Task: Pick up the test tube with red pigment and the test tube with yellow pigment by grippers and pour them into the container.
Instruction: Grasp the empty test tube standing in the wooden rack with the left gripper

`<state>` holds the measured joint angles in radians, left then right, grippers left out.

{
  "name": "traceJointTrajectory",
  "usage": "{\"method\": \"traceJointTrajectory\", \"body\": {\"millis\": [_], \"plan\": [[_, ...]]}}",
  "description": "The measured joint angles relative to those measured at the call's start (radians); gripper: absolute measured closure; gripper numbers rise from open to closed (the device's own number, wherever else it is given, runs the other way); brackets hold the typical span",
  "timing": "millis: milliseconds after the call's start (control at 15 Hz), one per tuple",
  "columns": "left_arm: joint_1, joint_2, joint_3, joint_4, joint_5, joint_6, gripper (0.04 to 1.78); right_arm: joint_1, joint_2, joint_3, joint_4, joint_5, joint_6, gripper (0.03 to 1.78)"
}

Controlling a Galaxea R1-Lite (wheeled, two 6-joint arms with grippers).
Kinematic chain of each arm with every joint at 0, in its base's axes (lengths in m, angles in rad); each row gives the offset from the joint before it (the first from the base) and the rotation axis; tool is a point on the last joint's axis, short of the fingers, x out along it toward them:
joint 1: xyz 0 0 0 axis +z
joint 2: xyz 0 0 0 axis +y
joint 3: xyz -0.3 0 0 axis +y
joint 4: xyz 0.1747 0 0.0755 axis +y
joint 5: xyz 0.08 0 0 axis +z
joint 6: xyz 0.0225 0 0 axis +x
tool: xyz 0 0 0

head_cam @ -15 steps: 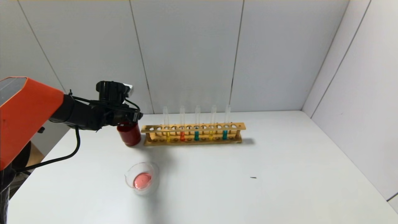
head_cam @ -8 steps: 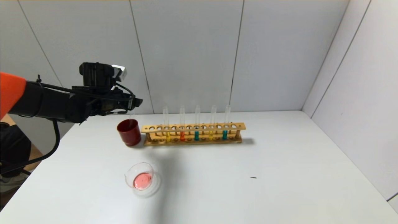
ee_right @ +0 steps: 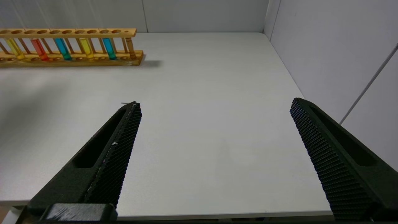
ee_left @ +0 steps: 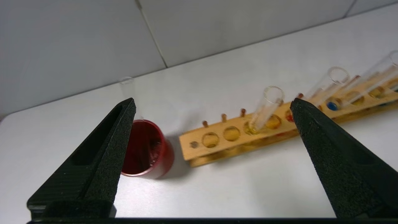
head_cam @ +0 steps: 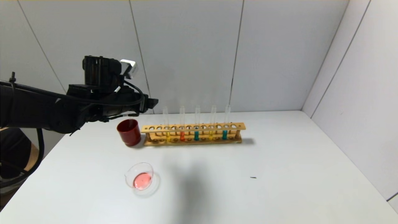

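I need to grip the test tube next with my left gripper, by its glass below the tube's open rim (head_cam: 166, 115). Then it can pour its yellow pigment into the container.
The wooden rack (head_cam: 192, 127) holds the red-pigment tube (head_cam: 182, 136) and two yellow-pigment tubes (head_cam: 168, 136) (head_cam: 211, 134). The clear glass container (head_cam: 128, 178) stands in front of it with pink-red liquid inside. My left gripper (head_cam: 150, 104) is open and empty. It hovers above the dark red cup (head_cam: 128, 133) and the rack's left end. In the left wrist view the left gripper (ee_left: 214, 102) frames the leftmost yellow tube (ee_left: 264, 109) and the cup (ee_left: 146, 149). My right gripper (ee_right: 216, 102) is open over bare table, out of the head view.
An empty clear tube (ee_left: 127, 90) stands in the dark red cup. Two teal tubes (head_cam: 196, 135) (head_cam: 224, 134) sit in the rack too. Grey walls close in behind and on the right. A small dark speck (head_cam: 253, 177) lies on the white table.
My left gripper has lifted away from the dark red cup and moved right, toward the rack's left end. The tubes, cup and dish have not moved.
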<state>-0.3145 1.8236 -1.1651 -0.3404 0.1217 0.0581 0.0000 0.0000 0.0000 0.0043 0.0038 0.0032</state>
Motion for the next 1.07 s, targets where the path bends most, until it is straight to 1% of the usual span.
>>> {"method": "traceJointTrajectory", "body": {"millis": [333, 600, 933, 1067], "plan": [[-0.066, 0.058, 0.002, -0.014, -0.001, -0.065, 0.07, 0.0, 0.0, 0.0, 0.0, 0.0, 0.0, 0.06], [-0.076, 0.166, -0.043, -0.055, 0.003, -0.067, 0.07, 0.0, 0.0, 0.0, 0.0, 0.0, 0.0, 0.06], [-0.072, 0.308, -0.172, -0.046, 0.01, -0.067, 0.07, 0.0, 0.0, 0.0, 0.0, 0.0, 0.0, 0.06], [-0.069, 0.344, -0.2, -0.046, 0.014, -0.064, 0.13, 0.0, 0.0, 0.0, 0.0, 0.0, 0.0, 0.06]]}}
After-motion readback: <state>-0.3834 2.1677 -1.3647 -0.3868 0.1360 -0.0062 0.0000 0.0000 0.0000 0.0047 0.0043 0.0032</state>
